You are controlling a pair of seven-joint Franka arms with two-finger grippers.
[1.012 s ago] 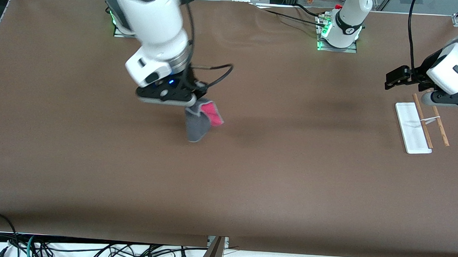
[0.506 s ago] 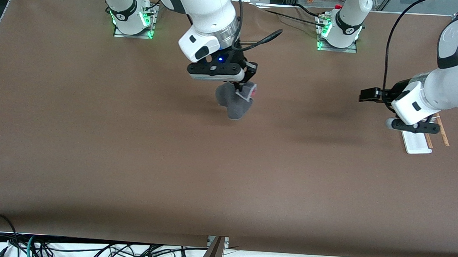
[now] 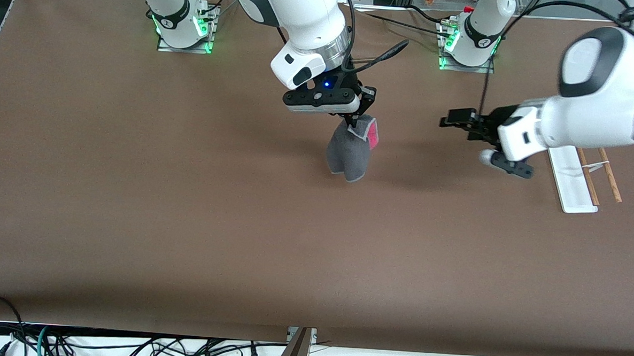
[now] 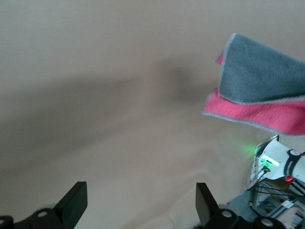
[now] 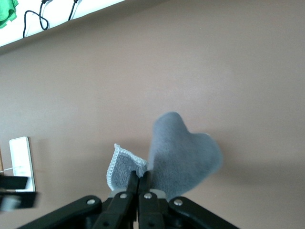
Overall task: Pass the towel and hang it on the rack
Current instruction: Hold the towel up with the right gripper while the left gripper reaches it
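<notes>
Next, my left gripper grabs the towel by its stitched edge (image 3: 345,177) (image 4: 221,78), to hang it over the rack's rods.
My right gripper (image 3: 356,121) is shut on the top edge of the towel (image 3: 349,155), a dark grey cloth with a pink-red reverse, which hangs above the middle of the table. In the right wrist view the fingers (image 5: 140,180) pinch its stitched edge and the towel (image 5: 183,152) droops below them. My left gripper (image 3: 452,122) is open and empty in the air, between the towel and the rack, pointing toward the towel. In the left wrist view the towel (image 4: 259,90) hangs ahead of my open left gripper (image 4: 140,207). The rack (image 3: 571,181) has a white base and two brown rods (image 3: 585,176).
The rack stands at the left arm's end of the table; its white base also shows in the right wrist view (image 5: 21,160). Both arm bases (image 3: 184,25) (image 3: 470,45) stand along the table edge farthest from the front camera. Cables lie past the edge nearest to it.
My right gripper carried the towel from the right arm's side toward the table's middle. My left gripper moved from over the rack toward the towel.
</notes>
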